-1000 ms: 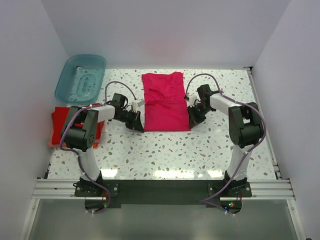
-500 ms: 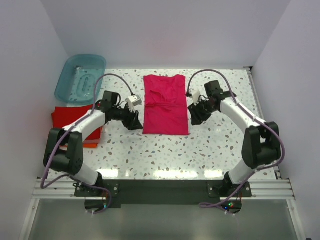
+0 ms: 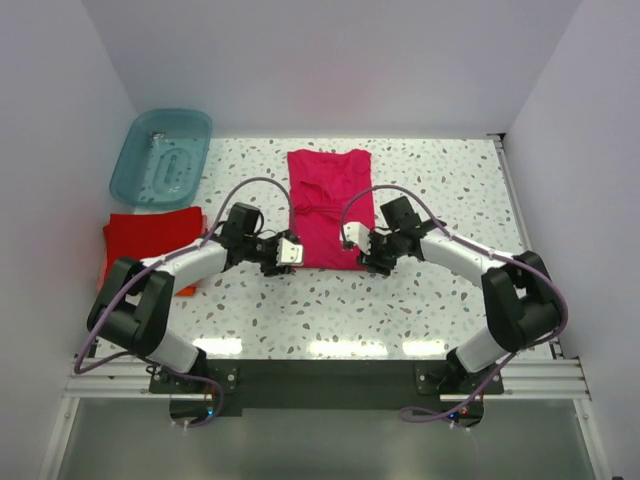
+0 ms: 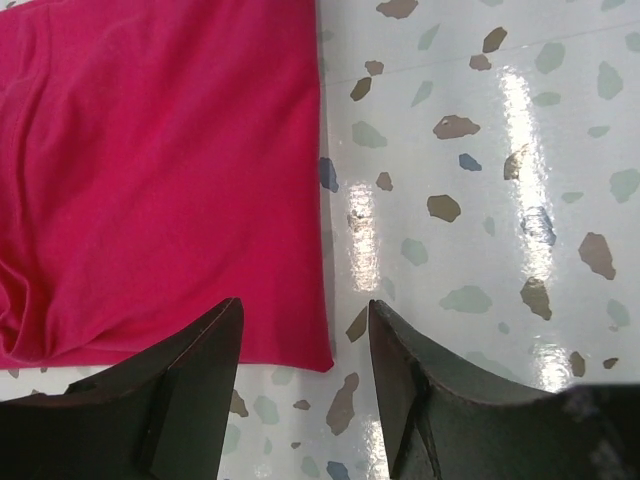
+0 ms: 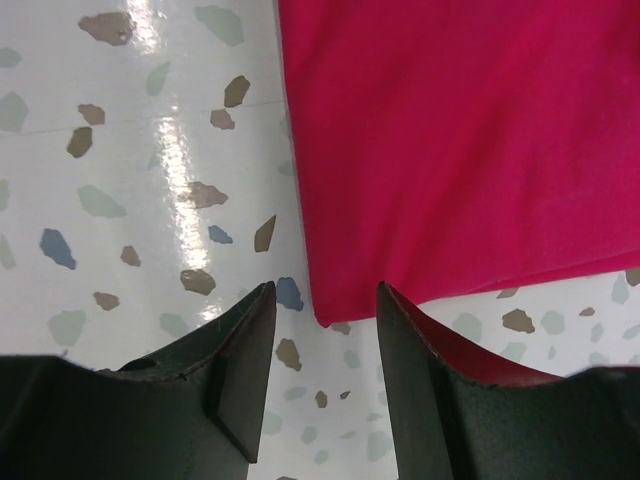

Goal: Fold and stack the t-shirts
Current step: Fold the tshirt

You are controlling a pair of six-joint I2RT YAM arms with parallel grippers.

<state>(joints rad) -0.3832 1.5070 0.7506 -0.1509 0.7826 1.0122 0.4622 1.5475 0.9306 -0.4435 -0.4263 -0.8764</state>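
Note:
I should lower my right gripper first and then close it on the corner. The shirt's corner [image 3: 364, 267] [image 5: 328, 312] lies flat between my fingertips but below them, so I would miss the corner if I closed now.
A magenta-pink t-shirt [image 3: 330, 205] lies flat mid-table, folded into a long strip. My left gripper [image 3: 285, 258] hovers at its near left corner. In the left wrist view the jaws of that gripper [image 4: 305, 305] are open, and the shirt [image 4: 160, 170] has its corner lying on the table between them. My right gripper [image 3: 365, 258] is at the near right corner. The right wrist view shows it [image 5: 325, 285] open too, astride the corner of the shirt [image 5: 470, 140]. A red folded t-shirt [image 3: 150, 235] lies at the left on an orange one [image 3: 186, 290].
A translucent teal tub [image 3: 160, 155] stands at the far left corner. White walls close in the speckled table [image 3: 440, 180] on three sides. A metal rail [image 3: 320, 378] runs along the near edge by the arm bases.
Both grippers have swung from the pink shirt's side edges down to its near corners. Their jaws now stand open. The shirt itself has hardly shifted.

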